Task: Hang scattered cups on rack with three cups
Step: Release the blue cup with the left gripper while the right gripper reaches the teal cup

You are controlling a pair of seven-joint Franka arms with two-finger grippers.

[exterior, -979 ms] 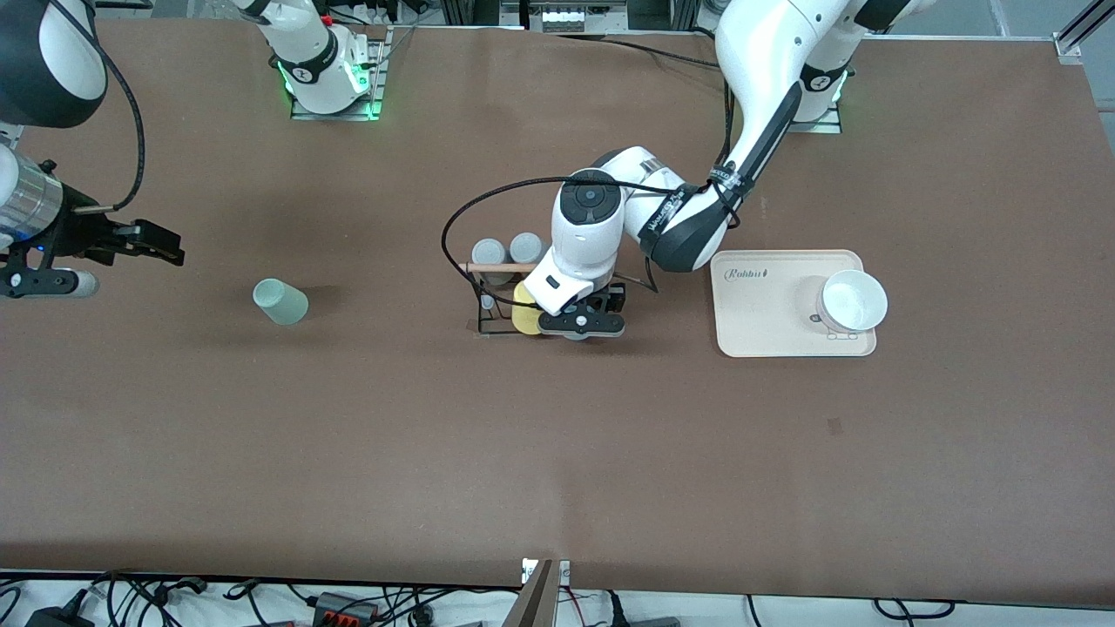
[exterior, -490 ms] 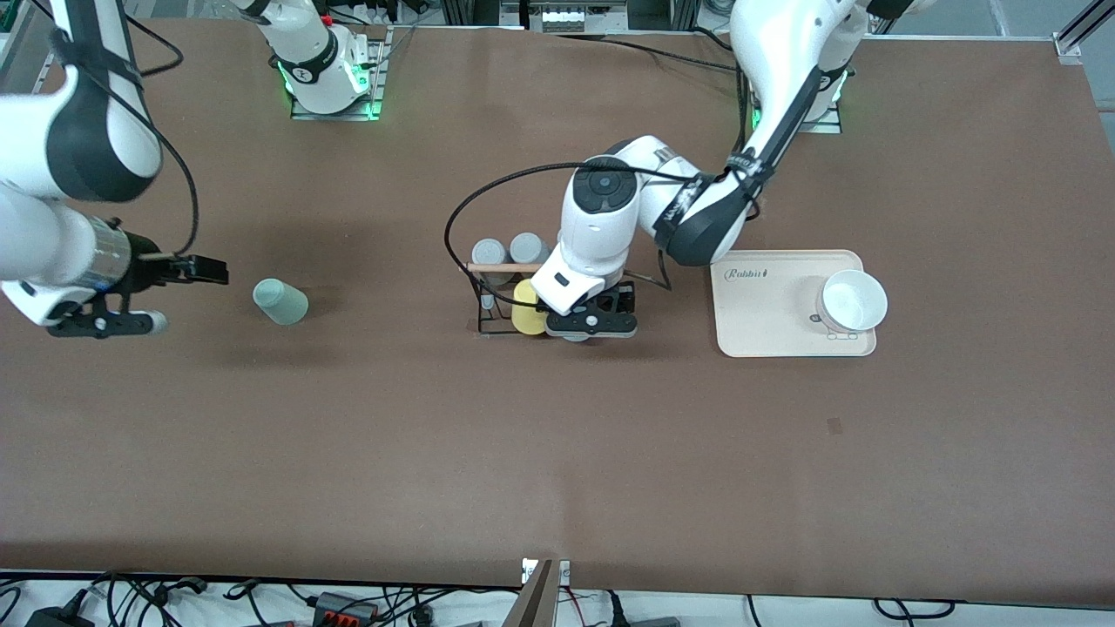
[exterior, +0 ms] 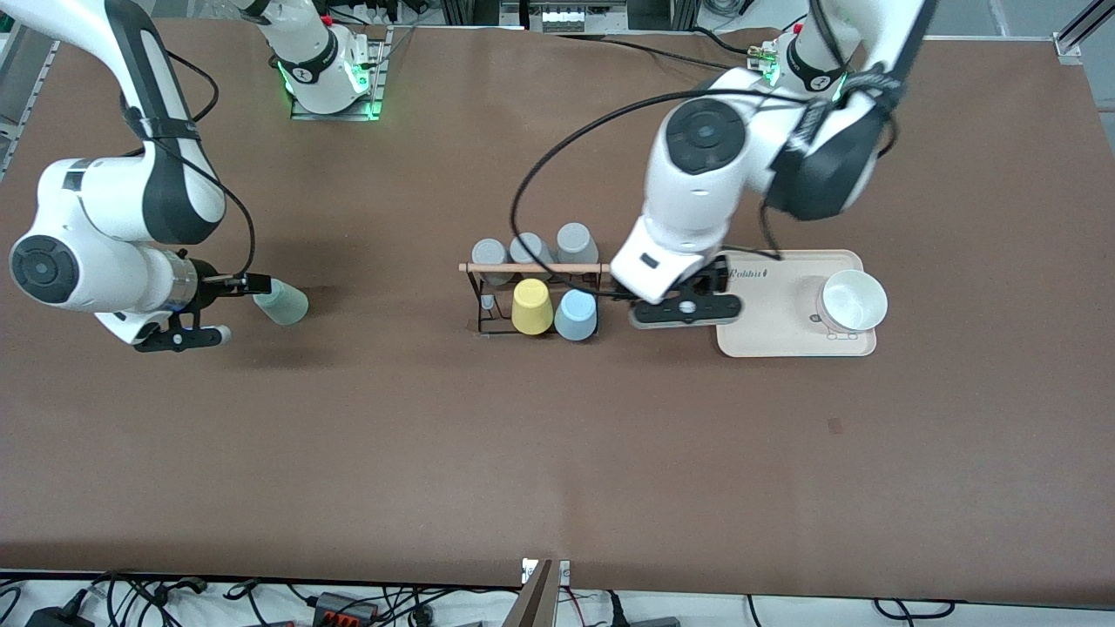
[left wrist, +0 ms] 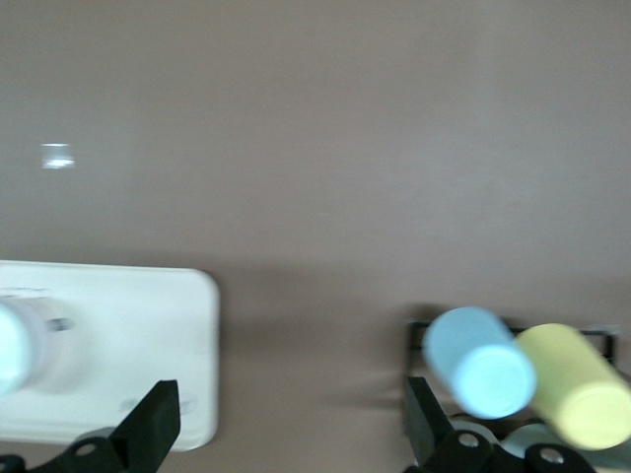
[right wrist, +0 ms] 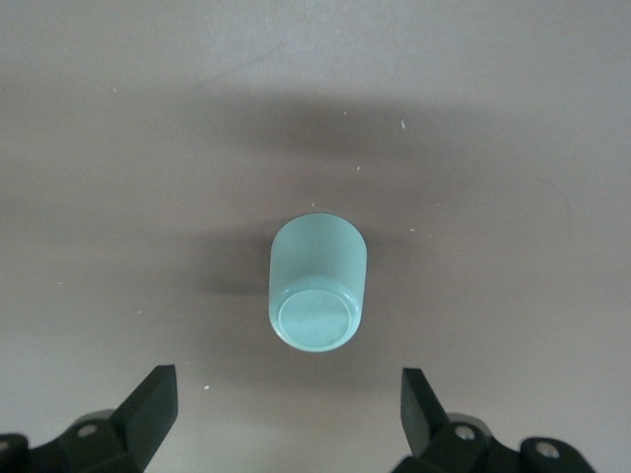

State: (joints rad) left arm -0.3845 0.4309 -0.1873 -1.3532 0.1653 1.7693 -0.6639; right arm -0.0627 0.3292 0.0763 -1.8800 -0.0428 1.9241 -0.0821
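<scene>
The mint-green cup has to slip onto the rack with its opening free, so my right gripper should grab the cup by its closed bottom next.
The black wire rack with a wooden rod stands mid-table. A light blue cup sits on it beside a yellow cup; both also show in the left wrist view, the light blue cup and the yellow cup. My left gripper is open and empty, over the table between the rack and the tray; it shows in its wrist view. The mint-green cup stands upside down toward the right arm's end. My right gripper is open just beside it, the cup ahead of the gripper.
Three grey cups hang on the rack's side nearer the robots. A beige tray with a white bowl lies toward the left arm's end, close to my left gripper; the tray also shows in the left wrist view.
My left gripper has drawn back from the rack toward the tray, uncovering the light blue cup on the rack. My right gripper has moved up to the mint-green cup.
</scene>
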